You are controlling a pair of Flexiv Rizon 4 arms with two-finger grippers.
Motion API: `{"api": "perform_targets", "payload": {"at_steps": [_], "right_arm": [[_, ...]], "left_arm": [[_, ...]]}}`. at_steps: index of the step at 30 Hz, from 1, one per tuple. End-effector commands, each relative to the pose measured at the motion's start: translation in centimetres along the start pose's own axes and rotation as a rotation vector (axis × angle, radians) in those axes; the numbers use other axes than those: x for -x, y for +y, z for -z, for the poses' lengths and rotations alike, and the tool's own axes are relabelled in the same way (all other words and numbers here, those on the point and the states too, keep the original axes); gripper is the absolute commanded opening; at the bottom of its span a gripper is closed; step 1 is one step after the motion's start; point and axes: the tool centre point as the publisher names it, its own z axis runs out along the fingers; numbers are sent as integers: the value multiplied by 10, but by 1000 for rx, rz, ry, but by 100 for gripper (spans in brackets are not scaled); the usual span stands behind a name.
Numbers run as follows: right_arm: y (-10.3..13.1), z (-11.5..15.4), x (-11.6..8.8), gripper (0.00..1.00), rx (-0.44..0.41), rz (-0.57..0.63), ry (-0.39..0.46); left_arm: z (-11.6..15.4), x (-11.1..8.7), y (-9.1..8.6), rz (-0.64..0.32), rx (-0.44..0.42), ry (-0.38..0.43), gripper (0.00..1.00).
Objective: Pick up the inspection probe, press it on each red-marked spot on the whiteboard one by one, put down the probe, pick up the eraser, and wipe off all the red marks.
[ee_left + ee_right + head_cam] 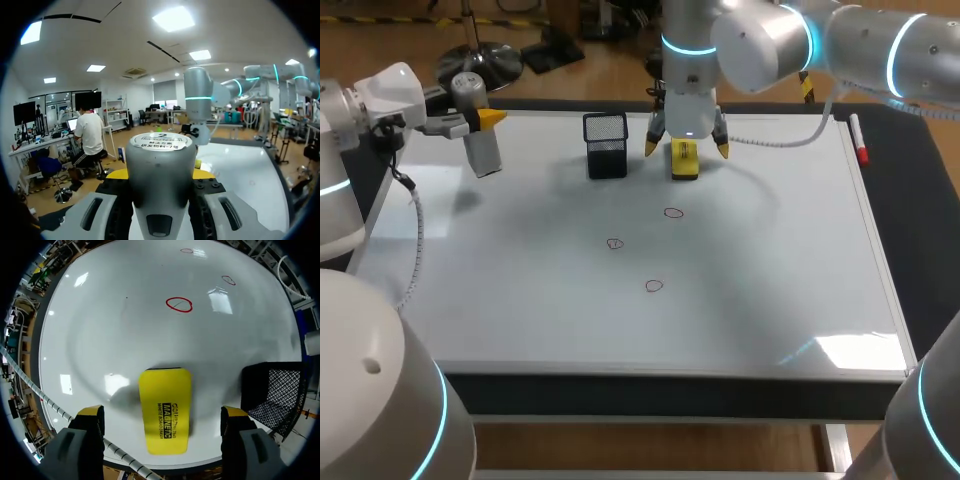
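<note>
My right gripper grabs the yellow eraser by its long sides (684,160) beside the printed lettering next, to wipe the red circles off the whiteboard (520,310).
The inspection probe (480,135), a grey cylinder with a white label on top, hangs above the whiteboard's (520,310) far left corner, with my left gripper (478,118) shut on it. The left wrist view shows the inspection probe (160,165) upright between my left gripper's (160,176) fingers. The yellow eraser (685,160) lies flat near the board's far edge. My right gripper (687,147) stands open just above it, one yellow tip on each side. From the right wrist the eraser (166,407) sits between my right gripper's (163,415) fingers, untouched. Three red circles (673,212), (614,243), (654,286) mark mid-board.
A black mesh holder (606,145) stands just left of the eraser, close beside my right gripper's finger (272,395). A red marker (859,140) lies along the board's right edge. A white cable trails from my right arm along the far edge.
</note>
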Motion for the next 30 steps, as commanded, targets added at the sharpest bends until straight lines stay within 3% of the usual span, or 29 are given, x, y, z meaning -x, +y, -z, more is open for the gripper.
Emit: {"api": "perform_targets", "payload": {"at_steps": [1,9,15,30], "right_arm": [[-1,-1,1,0,4,10,-3],[2,11,-6,0,-26,-48,-9],[-1,30,-25,0,-57,-146,-27],[13,47,-110,0,-40,-538,1]], "left_arm": [[0,0,0,-2,-2,-2,0],[0,0,0,-2,-2,-2,0],[0,0,0,-2,-2,-2,0],[0,0,0,-2,-2,-2,0]]}}
